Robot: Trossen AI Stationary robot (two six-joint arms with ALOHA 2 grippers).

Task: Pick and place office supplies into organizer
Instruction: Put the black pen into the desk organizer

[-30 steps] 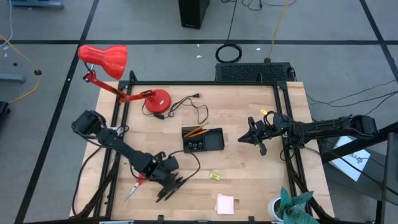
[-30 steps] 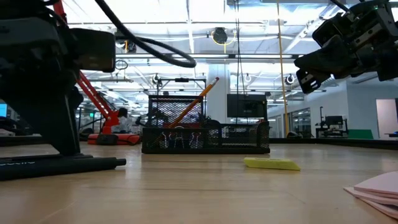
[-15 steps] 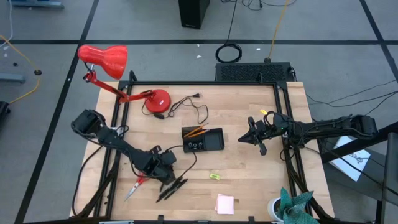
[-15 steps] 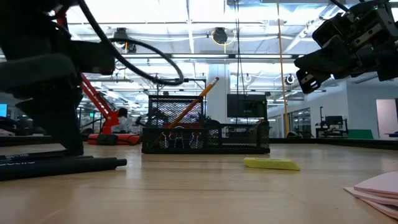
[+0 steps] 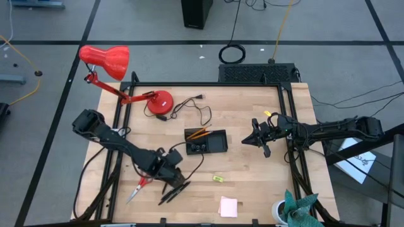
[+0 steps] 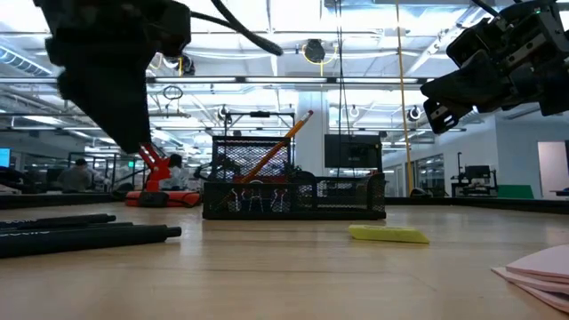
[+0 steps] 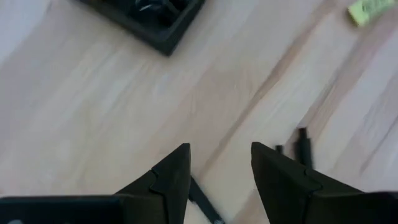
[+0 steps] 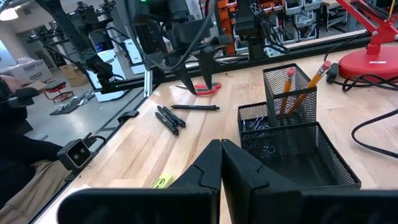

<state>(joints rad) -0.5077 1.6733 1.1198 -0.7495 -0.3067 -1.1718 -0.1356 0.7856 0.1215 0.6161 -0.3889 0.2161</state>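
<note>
My left gripper will next grab the dark pen by its body [image 7: 204,199] to stand it in the black mesh organizer [image 7: 152,18].
My left gripper [image 5: 173,181] hangs open above the dark pens [image 5: 172,195] near the table's front edge, with one of the pens on the wood showing between its fingers [image 7: 217,168]. The pens [image 6: 89,236] lie flat on the table. The red-handled scissors [image 5: 137,188] lie just left of them. The black mesh organizer [image 5: 205,142] stands mid-table with orange pencils [image 6: 284,138] leaning upright in its cup. A small yellow item [image 5: 218,178] and a pink sticky-note pad [image 5: 228,206] lie on the wood to the pens' right. My right gripper [image 5: 257,140] waits shut, right of the organizer and above the table.
A red desk lamp [image 5: 107,60] stands at the far left with its base [image 5: 159,102] on the table, and its black cord [image 5: 196,110] curls behind the organizer. A white pot with a green plant [image 5: 297,211] sits at the near right corner.
My left gripper has risen from table height beside the pens to well above them, rolling a little as it went. It stays open. The pens lie where they were.
</note>
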